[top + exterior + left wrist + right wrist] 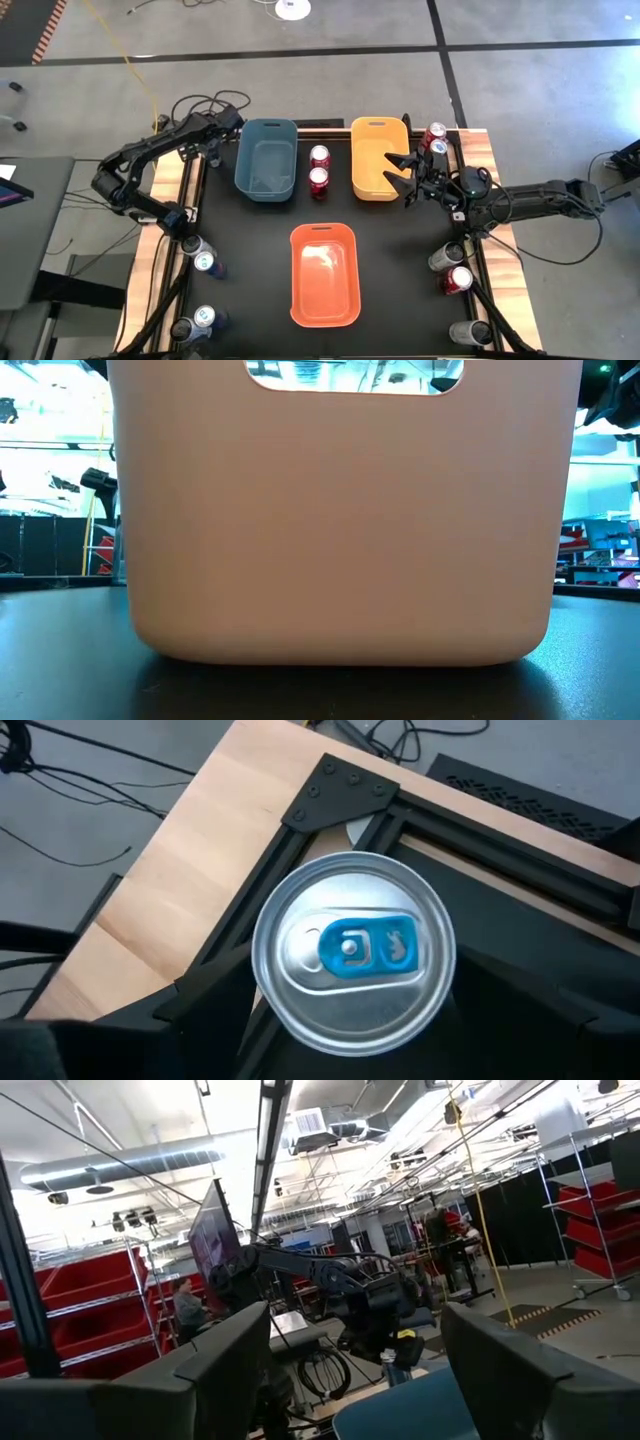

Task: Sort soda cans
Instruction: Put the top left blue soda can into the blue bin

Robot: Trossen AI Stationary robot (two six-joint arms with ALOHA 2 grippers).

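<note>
My left gripper is about to grab the soda can by its body just below its silver rim [354, 1042], to sort the can into the blue bin.
My left gripper [212, 150] is at the table's far left corner, beside the blue bin [266, 160], pointing down. In its wrist view a soda can [352, 950] with a silver top and a blue tab sits between its fingers. My right gripper [397, 170] is open and empty. It hovers level over the right part of the yellow bin [372, 160]. Two red cans [319, 166] stand between the blue and yellow bins. The other cans stand along the left and right edges. My left gripper [350, 1005] comes at the soda can from above, pointing down. Its two fingers [520, 995] stand open on opposite sides of the can's upright wall, below the rim [445, 970]. Whether the can's base is on the table, I cannot tell.
An orange bin [324, 275] sits near the middle front and fills the low view [340, 510]. Two cans [435, 142] stand at the far right corner, three [457, 280] along the right edge, and several [204, 262] along the left edge. Cables lie on the floor beyond the table.
</note>
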